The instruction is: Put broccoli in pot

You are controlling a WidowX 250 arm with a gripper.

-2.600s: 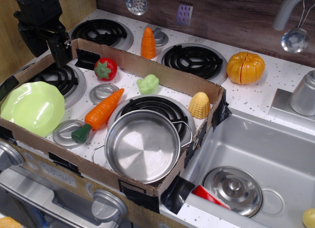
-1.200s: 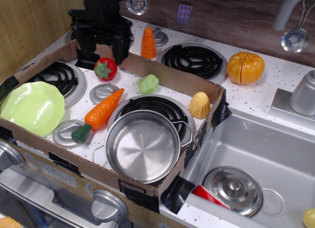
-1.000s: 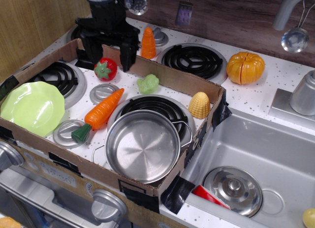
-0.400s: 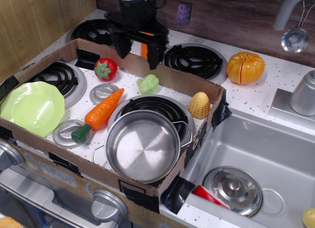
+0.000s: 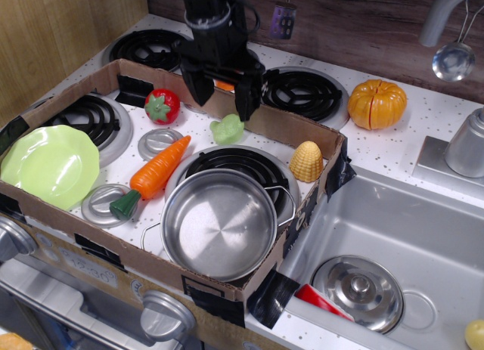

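Observation:
Next, my gripper grabs the broccoli by its lumpy head and stem end (image 5: 228,129) to put the broccoli in the pot (image 5: 220,224).
The broccoli (image 5: 226,128), a small pale green lumpy toy, lies on the white stove top inside the cardboard box, just behind the front right burner. The pot (image 5: 220,224), wide, shiny and empty, sits on that burner near the box's front edge. My black gripper (image 5: 221,102) hangs open just above the broccoli, a little to its back. One finger is to the broccoli's left and the other is over its right edge. It holds nothing.
In the cardboard box (image 5: 302,131) also lie a strawberry (image 5: 162,105), a carrot (image 5: 153,171), a corn cob (image 5: 306,161) and a lime-green plate (image 5: 51,165). A pumpkin (image 5: 376,103) sits behind on the right. A steel lid (image 5: 358,292) lies in the sink.
My gripper has moved from the back left corner rightward and down, and now hangs over the broccoli. No object has moved.

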